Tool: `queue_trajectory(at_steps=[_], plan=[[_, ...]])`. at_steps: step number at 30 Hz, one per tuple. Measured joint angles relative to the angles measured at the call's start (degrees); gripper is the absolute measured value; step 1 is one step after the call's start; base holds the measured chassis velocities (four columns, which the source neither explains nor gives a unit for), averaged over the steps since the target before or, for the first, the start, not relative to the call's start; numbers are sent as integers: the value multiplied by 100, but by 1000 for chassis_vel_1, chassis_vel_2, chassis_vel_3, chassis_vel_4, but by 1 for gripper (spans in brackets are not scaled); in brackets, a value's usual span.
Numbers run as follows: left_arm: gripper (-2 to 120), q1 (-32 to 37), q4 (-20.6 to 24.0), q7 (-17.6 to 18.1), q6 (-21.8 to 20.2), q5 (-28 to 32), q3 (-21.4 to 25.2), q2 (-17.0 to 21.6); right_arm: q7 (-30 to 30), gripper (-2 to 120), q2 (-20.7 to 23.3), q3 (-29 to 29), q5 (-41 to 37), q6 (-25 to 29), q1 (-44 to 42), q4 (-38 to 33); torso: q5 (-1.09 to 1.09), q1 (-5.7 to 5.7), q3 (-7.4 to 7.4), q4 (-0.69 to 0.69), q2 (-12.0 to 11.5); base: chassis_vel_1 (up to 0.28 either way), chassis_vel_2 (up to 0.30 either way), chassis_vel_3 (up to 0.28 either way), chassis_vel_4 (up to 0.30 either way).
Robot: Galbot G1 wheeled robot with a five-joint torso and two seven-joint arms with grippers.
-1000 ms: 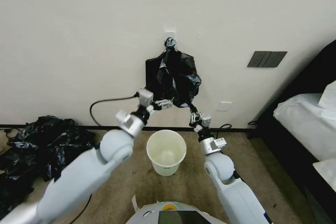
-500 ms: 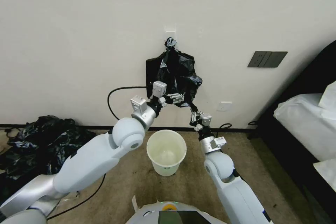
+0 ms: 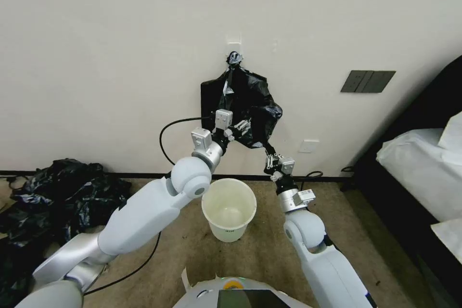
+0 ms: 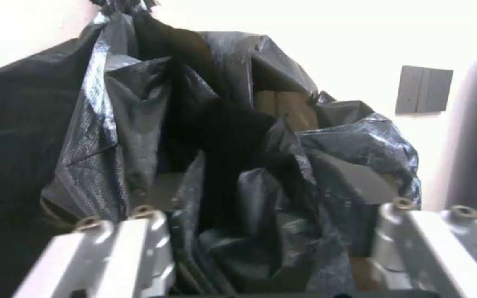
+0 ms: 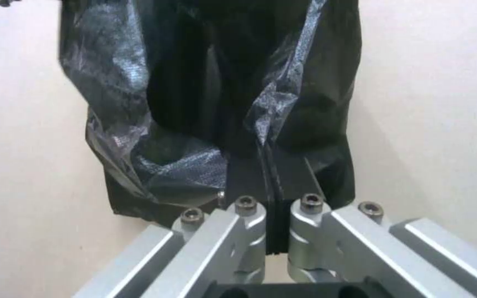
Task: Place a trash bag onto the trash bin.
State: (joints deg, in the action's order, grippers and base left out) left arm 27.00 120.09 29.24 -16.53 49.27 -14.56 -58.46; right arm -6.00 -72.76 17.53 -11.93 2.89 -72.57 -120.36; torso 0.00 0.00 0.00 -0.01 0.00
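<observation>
The rest of the trash bag hangs slack while one fold stands out, so my left gripper will next pinch the bag by the crumpled fold along its free edge.
A wrinkly, glossy black trash bag hangs in front of a flat black bundle whose knot sits on a wall hook. My right gripper is shut on the bag's lower edge; the right wrist view shows the plastic pinched between the closed fingers. My left gripper is open at the bag's lower left. In the left wrist view its fingers straddle a crumpled fold. The cream trash bin stands open on the carpet below both grippers.
A mound of black bags lies on the floor at the left. At the right is a bed with white bedding. The wall carries a dark switch plate and a socket. A black cable loops from my left wrist.
My left arm has swung right and forward, bringing its open gripper from beside the bag into its lower folds. The right gripper keeps its hold and has barely shifted.
</observation>
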Motion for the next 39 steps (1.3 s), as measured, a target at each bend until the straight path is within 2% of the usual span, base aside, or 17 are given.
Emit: queue_trajectory(at_steps=[2,4,5,9,10,14,17,22,24,27,28,34,35,39], plan=[[43,1,-4,14,0,3,0,-12,0,0,0,0,-8,0,-1,-10,0,0,0,0,0,0,0,0,0],[33,12,-5,59,-4,36,3,-25,-1,0,2,0,-24,-5,-2,-39,0,0,0,1,0,0,0,0,0],[33,12,-5,59,-4,36,3,-25,-1,0,2,0,-24,-5,-2,-39,0,0,0,1,0,0,0,0,0],[15,-32,67,250,-168,357,23,-10,-5,0,14,28,-59,-14,-8,-78,-1,0,0,1,0,0,0,0,0],[15,-32,67,250,-168,357,23,-10,-5,0,14,28,-59,-14,-8,-78,-1,0,0,1,0,0,0,0,0],[0,-130,76,509,-311,653,54,-16,-9,0,29,51,-69,-17,-16,-110,0,0,0,1,0,0,0,0,0],[0,-156,60,652,-342,750,110,-43,-13,0,51,80,-108,-19,-22,-151,0,0,0,0,0,0,0,0,0],[0,-81,70,680,-293,760,233,-33,-23,0,83,161,-216,-23,-62,-229,-1,0,0,0,0,0,0,0,0],[0,11,107,629,-186,751,318,-18,-33,0,97,198,-279,-28,-96,-275,-1,0,0,0,0,0,0,0,0],[0,403,303,283,181,646,550,101,-37,0,161,260,-362,-60,-252,-456,-1,0,0,1,0,0,0,0,0],[0,403,303,283,181,646,550,101,-37,0,161,260,-362,-60,-252,-456,-1,0,0,1,0,0,0,0,0],[0,817,562,-11,351,573,804,226,-38,24,294,339,-452,-144,-597,-824,-1,0,0,1,0,0,0,0,0],[0,817,562,-11,351,573,804,226,-38,24,294,339,-452,-144,-597,-824,-1,0,0,1,0,0,0,0,0],[0,1044,724,-115,365,514,916,261,-74,43,476,515,-603,-239,-934,-1213,0,-1,0,-1,0,0,0,0,0]])
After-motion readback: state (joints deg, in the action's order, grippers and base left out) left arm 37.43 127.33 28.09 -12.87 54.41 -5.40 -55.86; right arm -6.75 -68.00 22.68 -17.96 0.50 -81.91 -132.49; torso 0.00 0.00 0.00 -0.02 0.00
